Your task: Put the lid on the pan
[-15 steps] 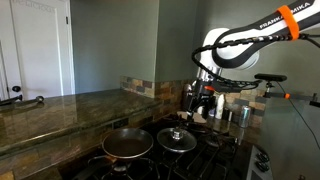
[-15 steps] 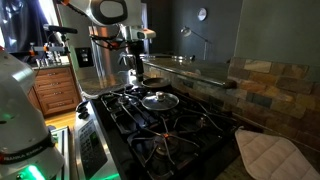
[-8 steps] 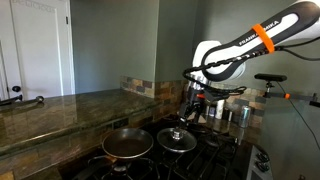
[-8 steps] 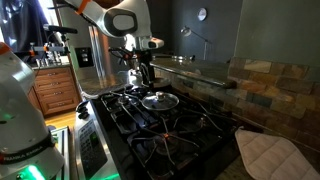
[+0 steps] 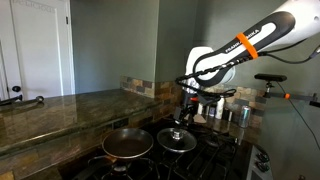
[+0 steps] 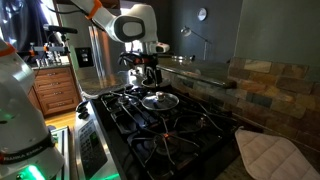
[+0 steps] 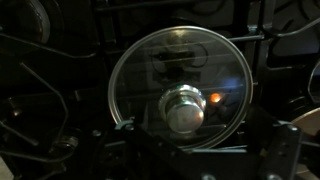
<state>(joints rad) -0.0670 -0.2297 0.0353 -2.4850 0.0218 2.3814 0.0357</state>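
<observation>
My gripper next grabs the lid's central knob from above to set the lid on the pan (image 5: 127,145), keeping the lid level and the lid's rim free.
The glass lid (image 5: 177,139) with a metal rim and central knob lies flat on a stove burner, also seen in an exterior view (image 6: 160,100). The dark pan (image 5: 127,145) with a coppery inside (image 6: 152,84) sits on the neighbouring burner, uncovered; its rim shows just behind the lid. My gripper (image 5: 186,110) hangs a short way above the lid, also seen in an exterior view (image 6: 150,76). In the wrist view the lid (image 7: 150,70) takes up the middle of the frame with its knob (image 7: 184,110) just ahead of the gripper (image 7: 205,165), whose dark fingers stand apart and empty.
The black gas stove (image 6: 190,125) has raised grates. Bottles, jars and a steel canister stand behind the stove by the tiled wall. A stone counter (image 5: 60,110) runs alongside. A quilted cloth (image 6: 265,155) lies by the stove's edge.
The arm has shifted a little over the stove and come lower, bringing the gripper closer to the lid. Lid and pan have not moved.
</observation>
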